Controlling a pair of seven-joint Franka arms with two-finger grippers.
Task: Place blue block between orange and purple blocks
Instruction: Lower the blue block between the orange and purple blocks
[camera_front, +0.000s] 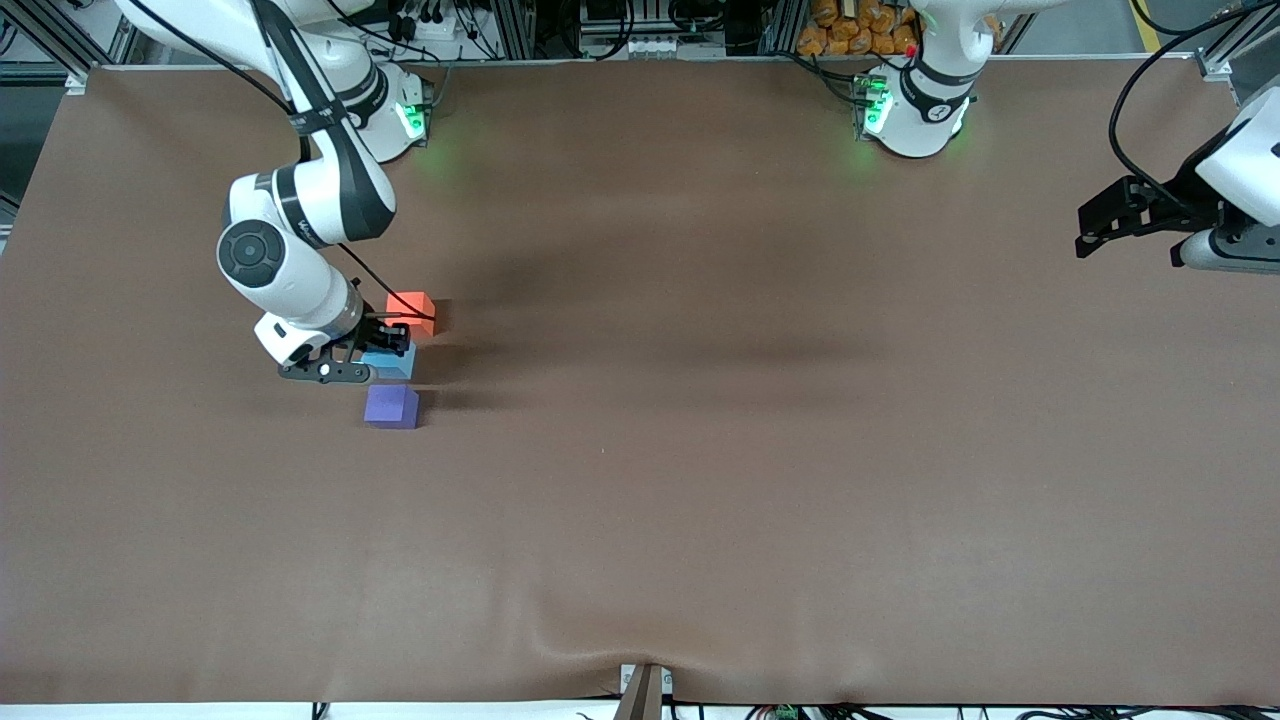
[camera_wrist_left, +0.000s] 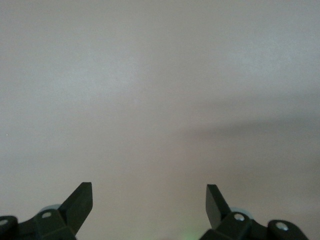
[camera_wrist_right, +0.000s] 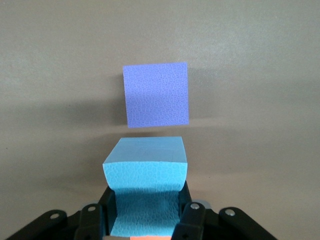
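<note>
I should lower the blue block (camera_front: 394, 364) (camera_wrist_right: 145, 167) about 6 cm with my right gripper before I let go of it, because it is still held above the table.
The light blue block (camera_front: 394, 364) hangs above the space between the orange block (camera_front: 411, 310) and the purple block (camera_front: 391, 407), toward the right arm's end of the table. My right gripper (camera_front: 384, 348) is shut on the blue block, a little above the table. In the right wrist view its fingers (camera_wrist_right: 190, 216) pinch the blue block (camera_wrist_right: 145, 167) so that its sides bow in. The purple block (camera_wrist_right: 156, 94) lies a small gap away, and a sliver of the orange block (camera_wrist_right: 149, 238) shows at the frame's edge. My left gripper (camera_front: 1086, 232) waits open and empty in the air, its jaws wide apart (camera_wrist_left: 150, 196).
The brown table cover (camera_front: 700, 450) is bare around the three blocks. The arm bases (camera_front: 910, 110) stand along the table's edge farthest from the front camera. The left wrist view shows only bare cover (camera_wrist_left: 160, 100).
</note>
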